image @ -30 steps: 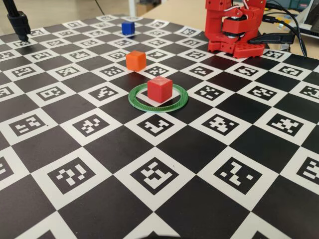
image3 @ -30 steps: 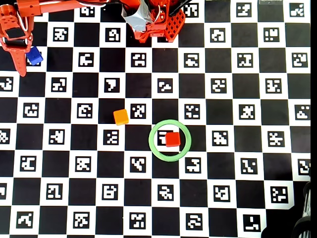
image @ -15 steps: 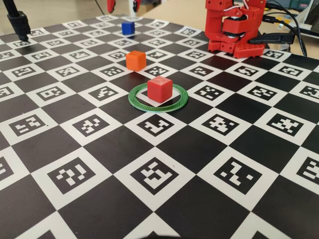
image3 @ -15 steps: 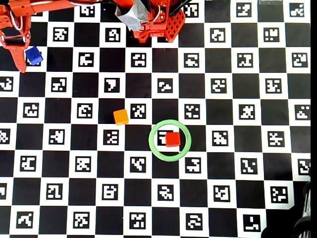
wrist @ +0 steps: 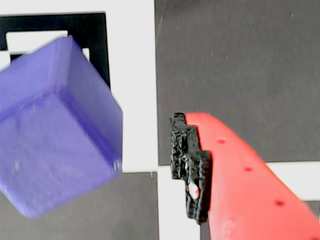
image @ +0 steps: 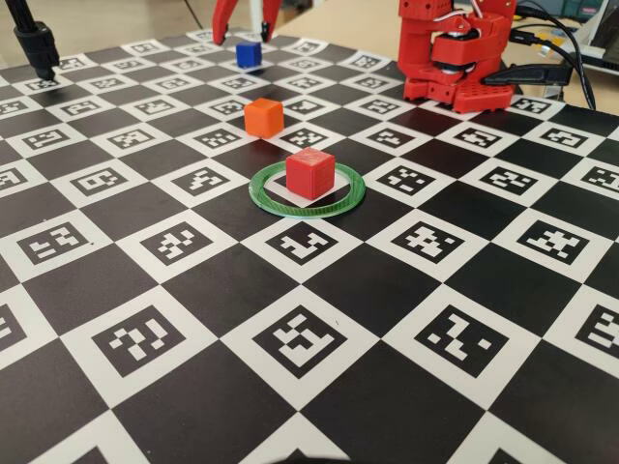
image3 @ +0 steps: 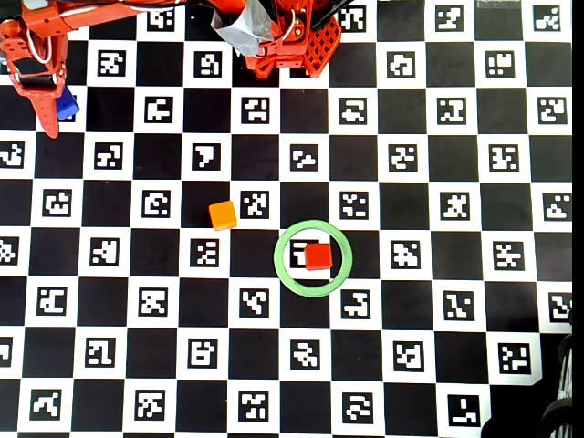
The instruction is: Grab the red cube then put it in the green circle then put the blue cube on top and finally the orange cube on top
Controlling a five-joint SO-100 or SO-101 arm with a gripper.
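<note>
I need to grab the blue cube by its opposite sides next. Then my gripper can stack the blue cube (image: 249, 54) on the red cube (image: 310, 173).
The red cube (image: 310, 173) stands inside the green circle (image: 308, 206) at mid-board; in the overhead view the red cube (image3: 318, 256) sits slightly right of centre in the green circle (image3: 283, 274). Apart from them, behind and to the left, is the orange cube (image: 263, 117) (image3: 223, 215). The blue cube (image: 249, 54) rests at the far edge. My gripper (image: 244, 24) hangs open just above it, one finger on each side. In the wrist view the blue cube (wrist: 55, 130) fills the left, with a gap to the black finger pad (wrist: 192, 165); the other finger is out of frame. Overhead, a red finger (image3: 46, 114) partly covers the blue cube (image3: 67, 105).
The red arm base (image: 450, 58) stands at the far right with cables (image: 551, 58) beside it. A black post (image: 37, 43) rises at the far left corner. A checkered marker mat (image: 309, 387) covers the whole table.
The gripper has come down over the blue cube: its fingers now reach into the fixed view on both sides of it. None of the cubes has moved.
</note>
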